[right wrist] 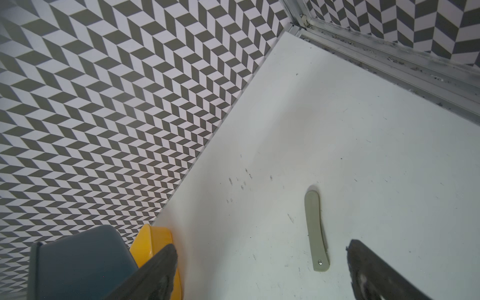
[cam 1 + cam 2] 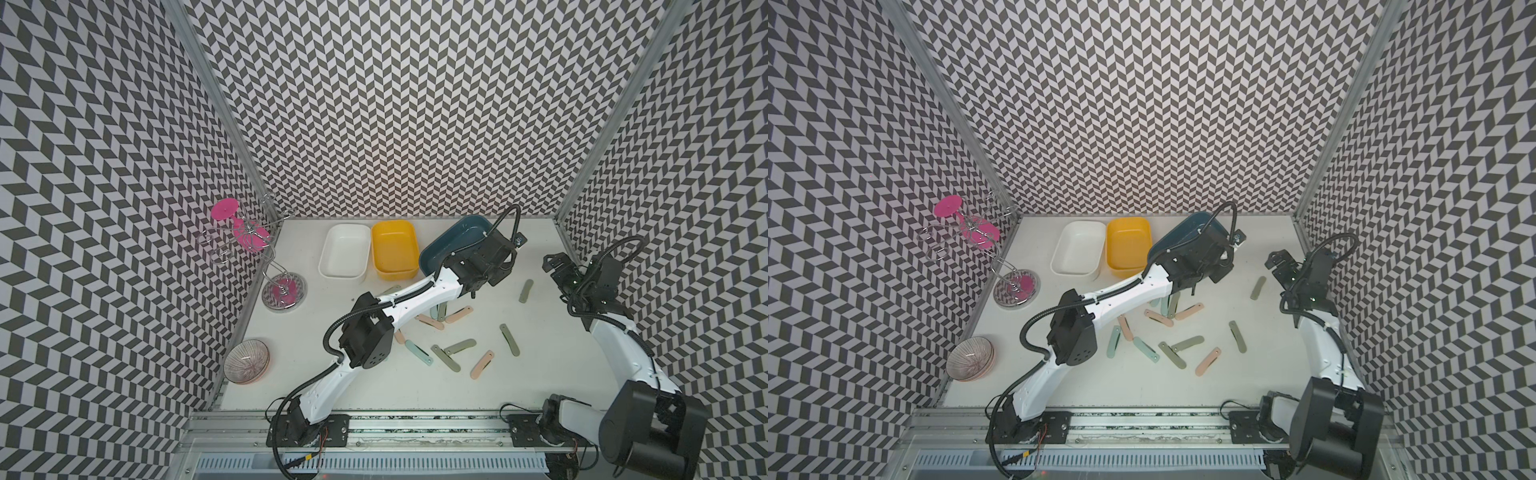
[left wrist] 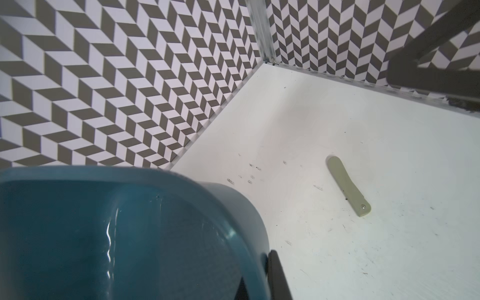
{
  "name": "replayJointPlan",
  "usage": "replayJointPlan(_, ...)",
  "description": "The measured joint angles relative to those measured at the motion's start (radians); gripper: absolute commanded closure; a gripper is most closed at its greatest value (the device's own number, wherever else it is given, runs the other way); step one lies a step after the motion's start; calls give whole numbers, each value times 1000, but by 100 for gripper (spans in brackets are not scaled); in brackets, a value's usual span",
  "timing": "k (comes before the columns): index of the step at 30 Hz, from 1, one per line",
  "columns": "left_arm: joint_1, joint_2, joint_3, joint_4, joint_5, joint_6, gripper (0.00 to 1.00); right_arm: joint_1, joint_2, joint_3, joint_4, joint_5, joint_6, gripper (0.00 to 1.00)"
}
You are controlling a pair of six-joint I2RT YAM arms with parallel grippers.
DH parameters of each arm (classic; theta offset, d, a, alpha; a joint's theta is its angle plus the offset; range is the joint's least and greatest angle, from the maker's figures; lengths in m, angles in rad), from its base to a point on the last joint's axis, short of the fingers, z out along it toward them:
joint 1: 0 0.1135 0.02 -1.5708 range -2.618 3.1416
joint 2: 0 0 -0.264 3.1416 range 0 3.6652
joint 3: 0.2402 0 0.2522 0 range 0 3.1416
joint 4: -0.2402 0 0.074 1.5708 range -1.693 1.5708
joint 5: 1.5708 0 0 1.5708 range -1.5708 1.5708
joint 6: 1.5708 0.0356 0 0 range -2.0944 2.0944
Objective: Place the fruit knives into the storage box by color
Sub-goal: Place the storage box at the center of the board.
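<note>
Empty table lies between the tilted blue box and the lone knife, and the box would come down short if I opened now. My left gripper should lower the box about 8 cm and move it about 2 cm outward first, then let go.
Three storage boxes stand at the back: a white one (image 2: 328, 266), a yellow one (image 2: 394, 272) and a dark blue one (image 2: 451, 243). My left gripper (image 2: 500, 249) is shut on the blue box's rim (image 3: 233, 207), one finger (image 3: 279, 275) outside the wall, and the box sits tilted. One grey-green fruit knife (image 2: 526, 291) (image 1: 316, 231) lies alone on the table right of it. My right gripper (image 2: 555, 264) (image 1: 259, 246) hovers open beside that knife, holding nothing. Several peach-pink (image 2: 482, 364), mint (image 2: 419, 351) and grey-green (image 2: 509, 339) knives lie scattered mid-table, some hidden under the left arm.
A wire rack with a pink glass (image 2: 237, 232) stands at the back left, its round base (image 2: 284, 291) on the table. A striped bowl (image 2: 247, 361) sits near the left wall. Patterned walls close in three sides; a metal rail (image 2: 415, 419) runs along the front.
</note>
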Motion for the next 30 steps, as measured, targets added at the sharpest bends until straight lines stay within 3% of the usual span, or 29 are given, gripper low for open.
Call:
replayJointPlan(11, 14, 137, 26, 186, 115, 83, 100, -24, 110, -51, 54, -119, -8, 0)
replayJointPlan(20, 19, 216, 33, 225, 166, 113, 100, -24, 132, -67, 91, -160, -21, 0)
replayJointPlan(26, 19, 216, 37, 246, 184, 117, 82, -24, 137, -67, 100, -167, -30, 0)
replayJointPlan(30, 19, 216, 37, 254, 192, 118, 65, -24, 138, -67, 101, -171, -32, 0)
